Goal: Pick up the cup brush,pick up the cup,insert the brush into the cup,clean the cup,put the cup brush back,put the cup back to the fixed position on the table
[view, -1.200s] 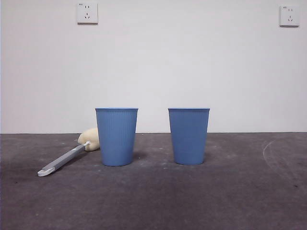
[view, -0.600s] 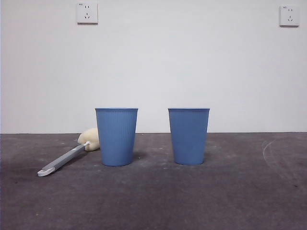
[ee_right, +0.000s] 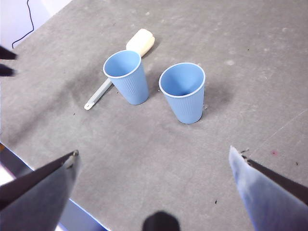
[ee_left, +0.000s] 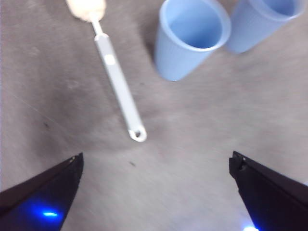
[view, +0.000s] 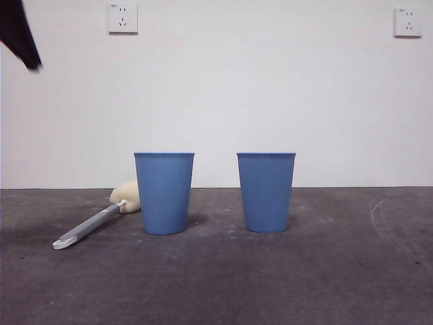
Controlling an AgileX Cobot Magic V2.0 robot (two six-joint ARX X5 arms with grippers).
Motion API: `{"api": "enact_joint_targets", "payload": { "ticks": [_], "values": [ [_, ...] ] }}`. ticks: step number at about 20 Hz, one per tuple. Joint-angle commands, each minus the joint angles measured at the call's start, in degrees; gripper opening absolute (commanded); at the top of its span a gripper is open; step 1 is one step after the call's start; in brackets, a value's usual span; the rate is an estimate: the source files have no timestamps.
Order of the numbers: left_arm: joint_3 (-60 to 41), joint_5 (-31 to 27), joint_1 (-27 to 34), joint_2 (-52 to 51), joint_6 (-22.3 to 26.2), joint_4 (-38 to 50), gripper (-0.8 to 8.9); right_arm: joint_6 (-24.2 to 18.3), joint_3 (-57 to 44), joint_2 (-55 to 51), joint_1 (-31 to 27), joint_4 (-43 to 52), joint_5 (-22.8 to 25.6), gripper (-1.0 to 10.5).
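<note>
I need to grip the brush by its grey handle near the looped tip [view: 81, 230] with my left gripper next, because the sponge head has to stay free to go into the blue cup [view: 164, 193] and clean it.
The cup brush [view: 95, 222] lies flat on the table [view: 216, 284], left of the cups; its cream sponge head [view: 127, 196] is partly hidden behind the left cup. Two alike blue cups stand upright and empty: the left cup [view: 164, 193] and the right cup [view: 266, 192]. My left gripper [ee_left: 156, 159] hovers open above the table, near the looped tip of the brush handle [ee_left: 137, 134]; it touches nothing. A black tip of that arm [view: 20, 34] shows at the front view's top left corner. My right gripper [ee_right: 154, 151] hangs open, high above the near side of both cups [ee_right: 182, 92].
A white wall with two sockets [view: 123, 18] stands behind the table. The table's edge [ee_right: 29, 159] runs close under the right gripper. Pale scratch marks [view: 379, 210] cross the surface on the right.
A black arm tip has come into the front view's top left corner. The cups and the brush have not moved.
</note>
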Motion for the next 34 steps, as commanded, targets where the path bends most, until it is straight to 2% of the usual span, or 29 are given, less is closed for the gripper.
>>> {"api": "enact_joint_targets", "payload": {
  "ticks": [1, 4, 11, 17, 21, 26, 27, 29, 34],
  "values": [
    [0.09, -6.73, -2.82, 5.73, 0.15, 3.61, 6.24, 0.04, 0.17, 0.04, 0.04, 0.24, -0.2, 5.4],
    [0.09, -12.13, -5.33, 13.9, -0.74, 7.78, 6.24, 0.85, 0.17, 0.07, 0.04, 0.11, -0.2, 5.4],
    [0.09, -13.35, -7.65, 27.28, -5.46, 18.25, 6.23, 0.9, 0.17, 0.7, 0.04, -0.11, -0.17, 5.4],
    [0.09, -16.17, -8.5, 32.89, -7.45, 22.56, 6.23, 0.87, 0.17, 1.97, 0.04, -0.11, -0.2, 5.4],
    [0.09, -16.17, -8.5, 35.3, -9.73, 24.26, 6.23, 0.87, 0.17, 2.36, 0.04, -0.04, -0.2, 5.4],
    [0.09, -16.22, -8.87, 37.09, -10.38, 24.81, 6.17, 0.87, 0.17, 2.64, 0.04, -0.04, -0.2, 5.4],
    [0.09, -16.22, -9.01, 37.09, -10.38, 24.94, 5.61, 0.87, 0.17, 2.67, 0.04, -0.04, -0.2, 5.4],
    [0.09, -16.2, -9.14, 37.11, -10.36, 24.87, 3.88, 0.87, 0.17, 2.64, 0.04, -0.04, -0.2, 5.4],
    [0.09, -16.13, -9.46, 38.32, -12.72, 23.56, 3.04, 0.87, 0.17, 2.64, 0.04, -0.07, -0.2, 5.4]
  ]
}}
